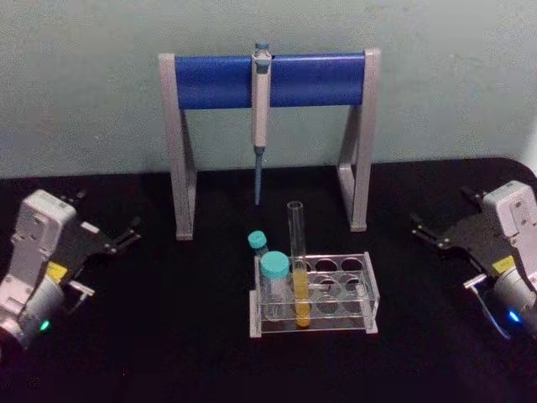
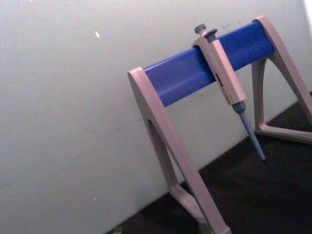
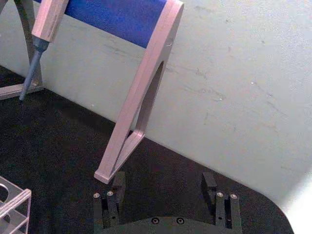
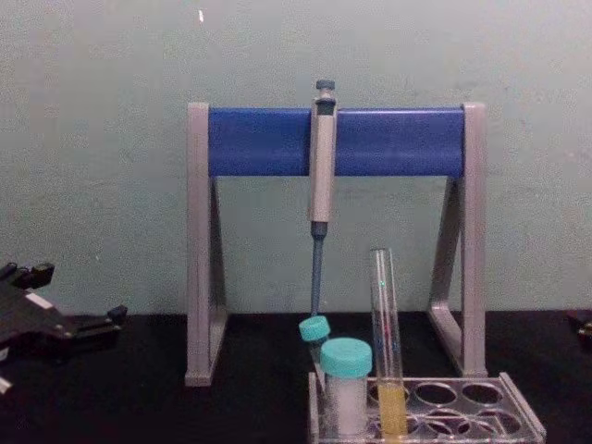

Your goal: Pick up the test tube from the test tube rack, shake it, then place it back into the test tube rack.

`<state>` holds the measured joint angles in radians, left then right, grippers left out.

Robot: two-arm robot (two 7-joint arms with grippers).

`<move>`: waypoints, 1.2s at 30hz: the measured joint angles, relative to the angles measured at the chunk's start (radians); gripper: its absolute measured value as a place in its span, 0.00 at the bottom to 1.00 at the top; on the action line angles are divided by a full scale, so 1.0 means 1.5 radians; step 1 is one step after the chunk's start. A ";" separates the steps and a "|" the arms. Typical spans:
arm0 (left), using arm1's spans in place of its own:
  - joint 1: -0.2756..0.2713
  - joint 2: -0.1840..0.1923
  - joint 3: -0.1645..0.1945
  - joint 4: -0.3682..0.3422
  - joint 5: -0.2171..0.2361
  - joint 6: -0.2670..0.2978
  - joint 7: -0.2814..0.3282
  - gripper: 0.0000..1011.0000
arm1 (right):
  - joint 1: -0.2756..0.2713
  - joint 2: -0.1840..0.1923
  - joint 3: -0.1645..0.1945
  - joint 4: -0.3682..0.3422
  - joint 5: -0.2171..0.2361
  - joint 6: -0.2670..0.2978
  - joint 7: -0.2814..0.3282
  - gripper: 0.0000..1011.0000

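I will next grab the test tube with my right gripper by its empty upper half (image 4: 385,313), because the rack and a teal-capped vial (image 4: 347,381) crowd its lower end.
The test tube (image 1: 297,252) stands upright in a front hole of the test tube rack (image 1: 359,262), with yellow-orange liquid in its lower part. From the chest view, the test tube (image 4: 384,314) rises well above the clear rack (image 4: 520,409). My left gripper (image 1: 124,235) hovers open above the black table far to the rack's left, holding nothing. At the far right, my right gripper (image 1: 424,230) is open too. The right wrist view shows its fingers (image 3: 209,181) spread apart with bare table between them and a rack corner (image 3: 13,199) beside.
Two teal-capped white vials (image 1: 274,279) (image 1: 258,243) stand in the rack just left of the tube. Behind the rack, a grey-and-blue pipette stand (image 1: 210,80) holds a hanging pipette (image 1: 261,101). A pale wall closes the back; bare black table lies on both sides of the rack.
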<state>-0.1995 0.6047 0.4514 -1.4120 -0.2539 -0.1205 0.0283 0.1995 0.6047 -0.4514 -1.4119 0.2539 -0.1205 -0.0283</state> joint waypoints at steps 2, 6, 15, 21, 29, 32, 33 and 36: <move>0.000 0.000 0.000 0.000 0.000 0.000 0.000 0.99 | 0.000 0.000 0.000 0.000 0.000 0.000 0.000 0.99; 0.000 0.000 0.000 0.000 0.000 0.000 0.000 0.99 | 0.000 0.000 0.000 0.000 0.000 0.000 0.000 0.99; 0.000 0.000 0.000 0.000 0.000 0.000 0.000 0.99 | 0.000 0.000 0.000 0.000 0.000 0.000 0.000 0.99; 0.000 0.000 0.000 0.000 0.000 0.000 0.000 0.99 | 0.000 0.000 0.000 0.000 0.000 0.000 0.000 0.99; 0.000 0.000 0.000 0.000 0.000 0.000 0.000 0.99 | 0.000 0.000 0.000 0.000 0.000 0.000 0.000 0.99; 0.000 0.000 0.000 0.000 0.000 0.000 0.000 0.99 | 0.000 0.000 0.000 0.000 0.000 0.000 0.000 0.99; 0.000 0.000 0.000 0.000 0.000 0.000 0.000 0.99 | 0.000 0.000 0.000 0.000 0.000 0.000 0.000 0.99; 0.000 0.000 0.000 0.000 0.000 0.000 0.000 0.99 | 0.000 0.000 0.000 0.000 0.000 0.000 0.000 0.99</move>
<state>-0.1996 0.6047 0.4514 -1.4120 -0.2539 -0.1205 0.0283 0.1995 0.6047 -0.4514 -1.4119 0.2539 -0.1205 -0.0283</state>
